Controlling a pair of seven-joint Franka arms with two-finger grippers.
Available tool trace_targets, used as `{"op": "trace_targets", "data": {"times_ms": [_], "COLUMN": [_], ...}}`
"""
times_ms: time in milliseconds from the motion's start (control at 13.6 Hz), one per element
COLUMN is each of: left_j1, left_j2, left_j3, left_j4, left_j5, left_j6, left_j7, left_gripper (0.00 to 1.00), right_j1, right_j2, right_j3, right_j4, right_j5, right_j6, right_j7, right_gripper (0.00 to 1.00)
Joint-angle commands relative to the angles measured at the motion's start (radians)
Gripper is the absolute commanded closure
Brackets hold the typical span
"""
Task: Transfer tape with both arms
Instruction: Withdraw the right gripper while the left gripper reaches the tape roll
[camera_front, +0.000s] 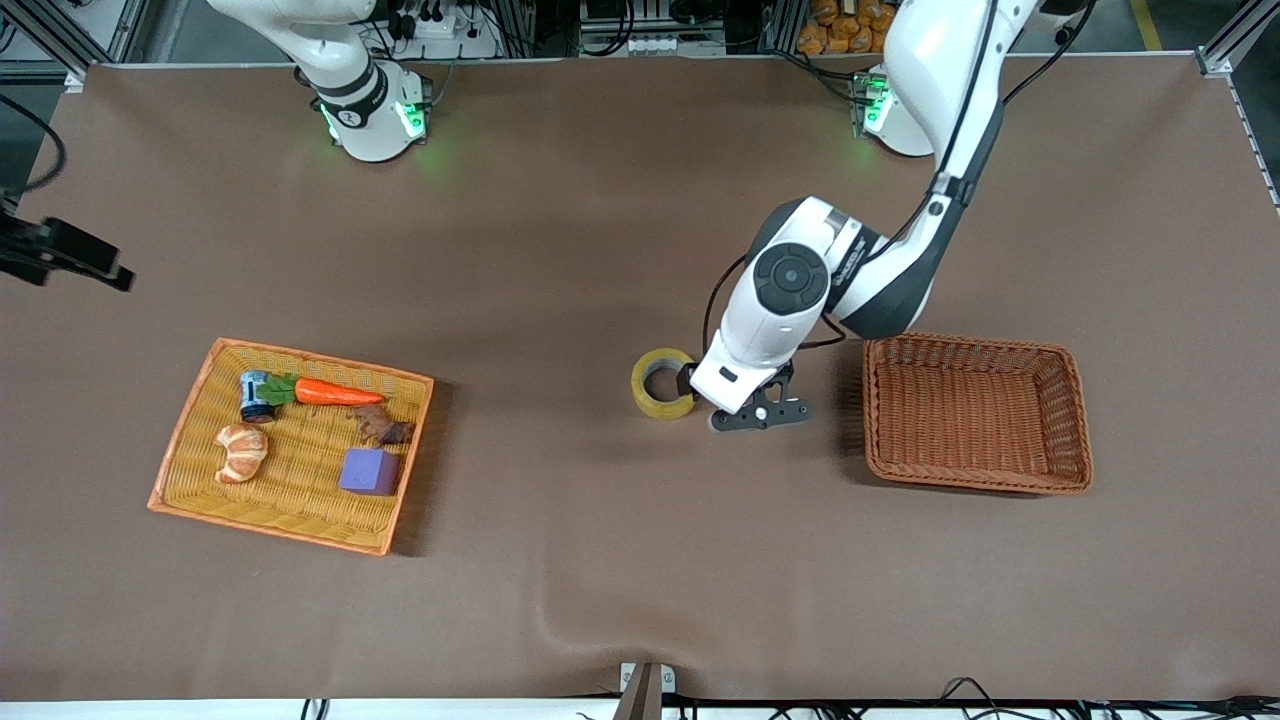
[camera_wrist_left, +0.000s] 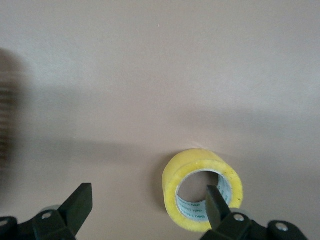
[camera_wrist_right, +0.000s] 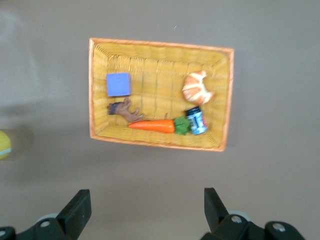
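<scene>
My left gripper grips the yellow tape by its ring wall next, between hole (camera_front: 661, 384) and rim, to transfer it.
The tape (camera_front: 663, 383), a yellowish roll with a pale core, lies on the brown table near its middle. My left gripper (camera_wrist_left: 148, 200) is open, low beside the tape, and holds nothing. In the left wrist view one fingertip (camera_wrist_left: 216, 202) stands in front of the hole of the tape (camera_wrist_left: 202, 195); the other fingertip (camera_wrist_left: 80, 204) is over bare table well to the side. In the front view the left hand (camera_front: 745, 375) only partly covers its fingers. My right gripper (camera_wrist_right: 147, 210) is open and empty, high over the table, and waits. The tape's edge shows in the right wrist view (camera_wrist_right: 4, 145).
An orange wicker tray (camera_front: 190, 420) toward the right arm's end holds a carrot (camera_front: 335, 392), a croissant (camera_front: 241, 452), a purple cube (camera_front: 368, 471), a small can (camera_front: 254, 396) and a brown figure (camera_front: 383, 427). An empty brown wicker basket (camera_front: 975, 480) stands beside the left hand.
</scene>
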Motion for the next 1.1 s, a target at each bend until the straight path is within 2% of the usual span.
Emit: {"op": "trace_targets", "data": {"times_ms": [0, 513, 660, 806, 1026], "left_j1": [-0.026, -0.042, -0.042, -0.042, -0.042], "left_j2": [0.036, 0.115, 0.128, 0.128, 0.146], "left_j3": [0.001, -0.039, -0.042, -0.042, -0.045], "left_j4": [-0.007, -0.071, -0.079, -0.091, -0.088], "left_j5": [-0.016, -0.016, -0.016, -0.016, -0.023], "left_j6": [0.043, 0.212, 0.224, 0.224, 0.23], "left_j7": [-0.003, -0.002, 0.006, 0.012, 0.012], "left_gripper": [0.0, 0.0, 0.01, 0.2, 0.66], "right_j1": [-0.021, -0.037, -0.049, -0.049, -0.048], "right_j2": [-0.048, -0.028, -0.026, -0.025, -0.028], "right_j3": [0.018, 0.012, 0.012, 0.013, 0.015], "right_j4": [0.012, -0.002, -0.003, -0.003, 0.0], "right_j5": [-0.075, -0.061, -0.058, -0.054, -0.052], "right_j6": [-0.068, -0.066, -0.069, -0.059, -0.06], "right_j7": [-0.034, -0.038, -0.04, -0.037, -0.037], "right_gripper": [0.0, 0.0, 0.0, 0.0, 0.0]}}
